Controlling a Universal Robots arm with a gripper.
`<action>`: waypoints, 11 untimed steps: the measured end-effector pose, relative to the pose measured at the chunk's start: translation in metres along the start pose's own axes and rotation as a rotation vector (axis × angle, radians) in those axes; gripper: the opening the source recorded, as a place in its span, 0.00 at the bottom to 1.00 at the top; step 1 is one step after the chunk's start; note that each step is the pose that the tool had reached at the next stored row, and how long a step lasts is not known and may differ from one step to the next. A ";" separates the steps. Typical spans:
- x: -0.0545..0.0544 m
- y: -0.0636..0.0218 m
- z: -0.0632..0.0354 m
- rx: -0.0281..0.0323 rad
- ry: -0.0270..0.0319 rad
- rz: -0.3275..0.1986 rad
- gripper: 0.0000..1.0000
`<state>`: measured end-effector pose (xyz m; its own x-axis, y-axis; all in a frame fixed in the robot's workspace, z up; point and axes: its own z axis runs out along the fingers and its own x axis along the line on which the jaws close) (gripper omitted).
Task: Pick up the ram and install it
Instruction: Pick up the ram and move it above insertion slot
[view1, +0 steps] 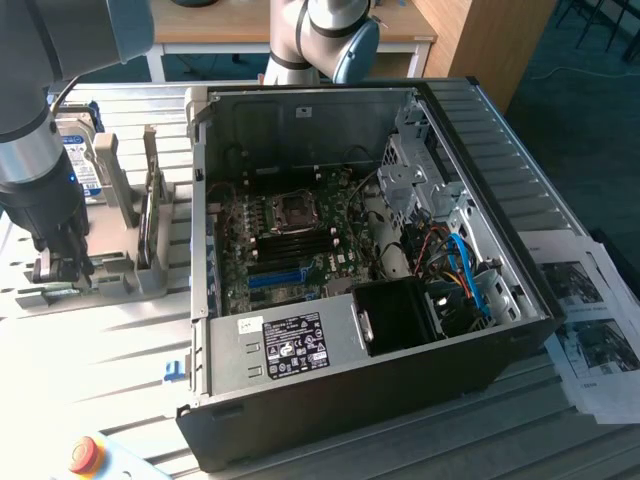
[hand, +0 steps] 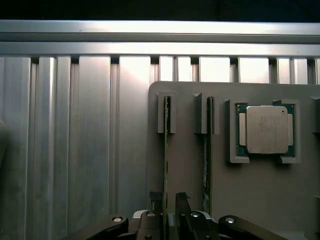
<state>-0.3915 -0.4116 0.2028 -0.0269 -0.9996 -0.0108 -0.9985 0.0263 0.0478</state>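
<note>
I should next grab the ram near the middle of its top edge (hand: 165, 200), its contact edge free to enter the motherboard slots.
In the wrist view two rams stand on edge in the slots of a grey holder plate (hand: 185, 165). One ram (hand: 166, 150) is a thin green stick, and a second ram (hand: 206, 155) stands parallel beside it. My gripper (hand: 169, 201) is open, and the first ram's near end runs between its two dark fingers (hand: 182, 202) with a small gap on each side. In the exterior view the gripper (view1: 60, 272) hangs low over the grey holder (view1: 115, 280), at the exterior view's left of the open computer case (view1: 330, 380). The black motherboard slots (view1: 300, 240) lie inside the case.
A square silver processor chip (hand: 266, 129) sits in a pocket of the holder plate. A hard drive (view1: 88, 150) sits in the back part of the holder. A blue connector strip (view1: 275, 276) is on the motherboard. Printed papers (view1: 590, 330) lie at the exterior view's right, and a red button (view1: 85, 455) is at the front.
</note>
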 end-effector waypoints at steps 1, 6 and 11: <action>0.000 0.0000 0.0000 0.0000 0.0000 0.000 0.25; 0.000 0.0000 0.0000 -0.0001 0.0000 0.000 0.25; 0.000 -0.0001 0.0003 -0.0001 0.0000 0.000 0.25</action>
<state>-0.3914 -0.4116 0.2025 -0.0269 -0.9996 -0.0107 -0.9985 0.0264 0.0479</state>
